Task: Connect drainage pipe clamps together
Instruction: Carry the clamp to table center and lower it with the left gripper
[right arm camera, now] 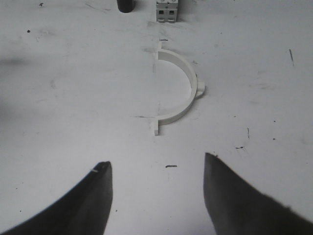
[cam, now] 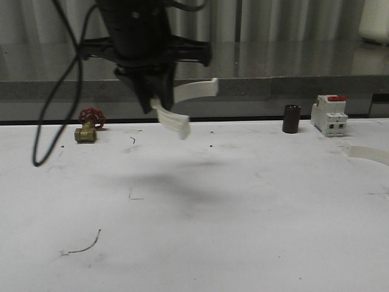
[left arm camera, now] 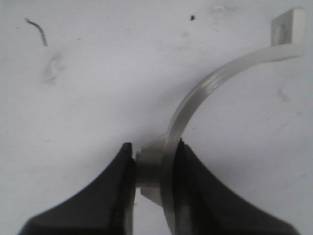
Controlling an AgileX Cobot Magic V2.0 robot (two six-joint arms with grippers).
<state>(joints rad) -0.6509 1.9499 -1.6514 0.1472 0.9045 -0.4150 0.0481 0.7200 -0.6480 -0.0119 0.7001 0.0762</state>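
The clamp's lower edge hangs high above the table, so the clamp would drop if my left gripper opened now. I should first lower it about 10 cm and move it about 4 cm toward the other clamp, then let go.
One off-white drainage pipe clamp (cam: 182,103) hangs above the table at the back centre-left, held by my left gripper (cam: 152,103). In the left wrist view the left gripper (left arm camera: 154,164) is shut on this clamp (left arm camera: 210,88) at its mounting boss, and the arc curves away to a flat end tab. The second clamp (right arm camera: 181,88) lies flat on the white table ahead of my right gripper (right arm camera: 157,166). That gripper is open with nothing between its fingers and is well apart from the clamp. The same clamp (cam: 368,153) shows at the right edge in the front view.
A white-and-red breaker (cam: 329,114) and a black cylinder (cam: 291,118) stand at the back right, just beyond the lying clamp. A brass valve with a red handle (cam: 88,128) sits at the back left. A black cable (cam: 45,121) hangs down from the left arm.
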